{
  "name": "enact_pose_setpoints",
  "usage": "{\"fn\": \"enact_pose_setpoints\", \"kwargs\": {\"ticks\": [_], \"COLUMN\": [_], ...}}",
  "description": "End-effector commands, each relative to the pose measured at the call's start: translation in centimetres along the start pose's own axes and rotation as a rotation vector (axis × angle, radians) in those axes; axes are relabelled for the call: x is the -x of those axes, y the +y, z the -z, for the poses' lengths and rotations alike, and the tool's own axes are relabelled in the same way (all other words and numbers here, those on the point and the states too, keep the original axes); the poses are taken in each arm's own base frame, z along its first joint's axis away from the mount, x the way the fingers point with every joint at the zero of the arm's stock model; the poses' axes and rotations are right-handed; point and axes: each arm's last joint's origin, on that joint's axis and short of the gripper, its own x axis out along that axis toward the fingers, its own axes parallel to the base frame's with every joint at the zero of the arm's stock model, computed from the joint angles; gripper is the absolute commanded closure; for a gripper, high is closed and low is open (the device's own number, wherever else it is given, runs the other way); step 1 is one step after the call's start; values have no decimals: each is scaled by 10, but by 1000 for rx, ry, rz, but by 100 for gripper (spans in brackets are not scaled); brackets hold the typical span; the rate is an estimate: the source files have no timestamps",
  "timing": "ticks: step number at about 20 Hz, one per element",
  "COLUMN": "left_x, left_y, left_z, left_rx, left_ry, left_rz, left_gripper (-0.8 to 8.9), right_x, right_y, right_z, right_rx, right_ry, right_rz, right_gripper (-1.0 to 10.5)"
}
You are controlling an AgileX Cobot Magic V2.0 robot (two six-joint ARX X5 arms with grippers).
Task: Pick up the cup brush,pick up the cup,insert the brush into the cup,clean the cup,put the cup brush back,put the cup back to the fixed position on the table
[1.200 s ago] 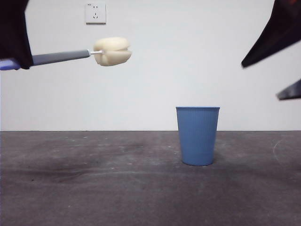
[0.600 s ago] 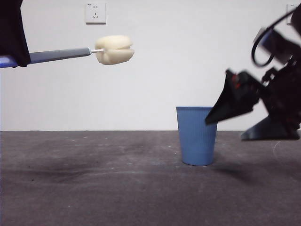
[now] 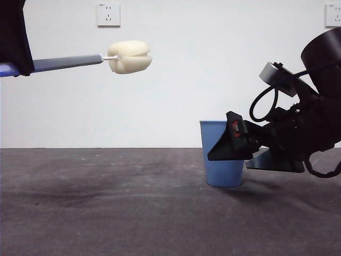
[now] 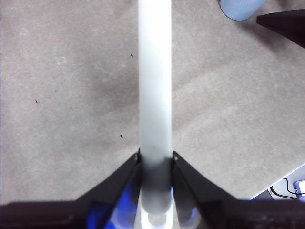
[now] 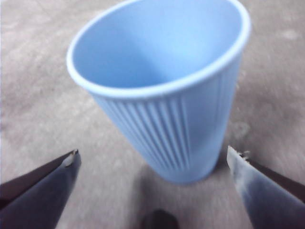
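The robot's right gripper should next grab the cup by its lower ribbed body (image 3: 224,173), so that the cup's opening (image 3: 213,122) stays free for the brush.
The cup brush is held level, high at the left of the front view, with its cream sponge head (image 3: 129,57) free in the air. My left gripper (image 4: 155,160) is shut on its grey handle (image 4: 155,95), also seen in the front view (image 3: 66,63). The sky-blue cup (image 3: 219,173) stands upright on the table (image 3: 106,202). My right gripper (image 3: 228,161) reaches in low from the right, open. In the right wrist view the cup (image 5: 171,95) stands between the right gripper's (image 5: 153,156) spread jaws, apart from both. The cup also shows in the left wrist view (image 4: 238,8).
A white wall socket (image 3: 108,15) is on the pale wall behind, and a second one (image 3: 333,15) at the top right. In the left wrist view the table's edge and a cable (image 4: 286,186) show at one corner.
My right arm has come down from the top right to table height and brought its open jaws to either side of the cup. The left gripper and brush have barely moved.
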Motion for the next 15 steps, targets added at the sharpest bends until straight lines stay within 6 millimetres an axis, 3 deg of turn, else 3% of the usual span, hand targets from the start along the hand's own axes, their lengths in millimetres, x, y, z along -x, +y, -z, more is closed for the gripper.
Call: {"fn": "enact_pose_setpoints", "kwargs": {"ticks": [1, 9, 13, 15], "left_x": [0, 0, 0, 0], "left_y": [0, 0, 0, 0], "left_z": [0, 0, 0, 0], "left_rx": [-6, -7, -7, -7], "left_ry": [-3, -4, -3, -4], "left_rz": [0, 0, 0, -2], "left_gripper": [822, 822, 822, 822], "right_x": [-3, -22, -34, -35], "right_y": [1, -2, -4, -5], "right_z": [6, 10, 8, 11], "right_rx": [9, -5, -33, -37], "right_ry": [-14, -54, -55, -44], "right_rz": [21, 28, 23, 26], "right_gripper": [384, 388, 473, 630]}}
